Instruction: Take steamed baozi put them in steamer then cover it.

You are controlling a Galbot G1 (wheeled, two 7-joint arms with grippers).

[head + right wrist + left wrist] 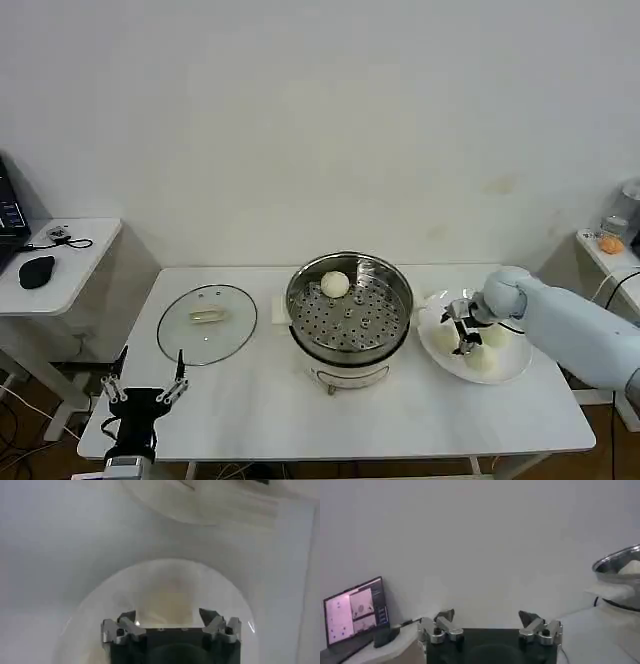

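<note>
My right gripper takes hold of another cream-white baozi by its rounded sides next, to set it in the steamer (pixel 348 312).
The steamer (pixel 348 312) stands mid-table with one baozi (pixel 335 284) on its perforated tray. Left of it the glass cover (pixel 207 322) lies flat on the table. Three more baozi (pixel 481 358) sit on a white plate (pixel 512 368) to the steamer's right. My right gripper (pixel 462 326) hangs open just over those buns; in the right wrist view its fingers (pixel 168 615) straddle a cream baozi (pixel 169 596) below them. My left gripper (pixel 147 392) is parked open at the table's front left corner; its own view shows the gripper (pixel 487 616) with nothing between its fingers and the steamer (pixel 619 566) far off.
A side table (pixel 70 275) at the left holds a black mouse (pixel 36 271) and a laptop (pixel 355 611). Another small table (pixel 612 258) stands at the far right. A white wall runs behind the table.
</note>
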